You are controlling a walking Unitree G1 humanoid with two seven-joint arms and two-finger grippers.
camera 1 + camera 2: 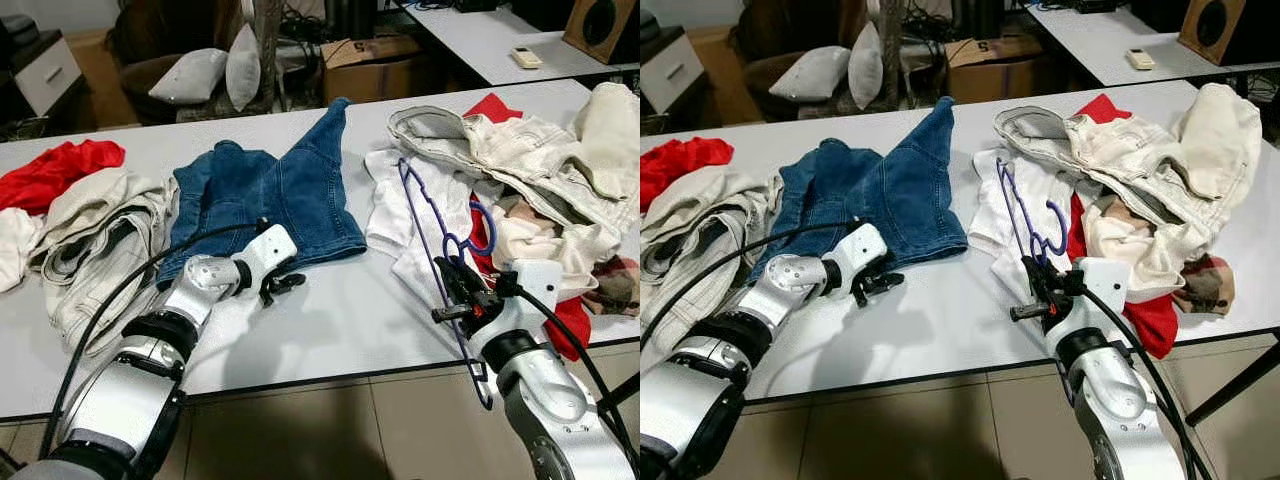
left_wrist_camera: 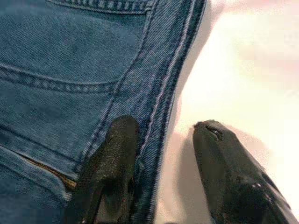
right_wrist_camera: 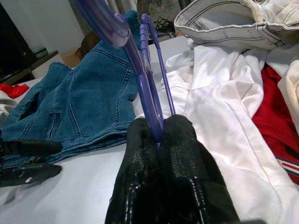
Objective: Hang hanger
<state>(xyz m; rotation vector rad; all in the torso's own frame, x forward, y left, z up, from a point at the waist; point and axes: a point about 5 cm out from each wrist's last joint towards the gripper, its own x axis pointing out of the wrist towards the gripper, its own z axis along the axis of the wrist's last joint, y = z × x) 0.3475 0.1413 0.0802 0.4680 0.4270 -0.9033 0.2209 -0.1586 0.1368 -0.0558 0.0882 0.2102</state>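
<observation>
The left gripper picks up the denim shorts by their waistband (image 2: 160, 135) next. The waistband is the edge to grip, because the gripper's open fingers are already on either side of it.
A thin purple hanger (image 1: 424, 228) lies slanted over a white garment (image 1: 398, 222) on the white table (image 1: 340, 320), its lower end reaching past the front edge. My right gripper (image 1: 456, 276) is shut on the hanger's bar, which rises from between the pads (image 3: 140, 140) in the right wrist view. A pair of blue denim shorts (image 1: 270, 190) is spread at mid-table. My left gripper (image 1: 283, 285) is open at their waistband, with one finger (image 2: 114, 158) on the denim edge and the other (image 2: 224, 163) over bare table.
Beige trousers (image 1: 90, 230) and a red cloth (image 1: 50, 170) lie at the left. A heap of cream, red and checked clothes (image 1: 540, 170) fills the right end. Behind the table are pillows (image 1: 190, 75), a cardboard box (image 1: 370, 60) and a second table (image 1: 480, 35).
</observation>
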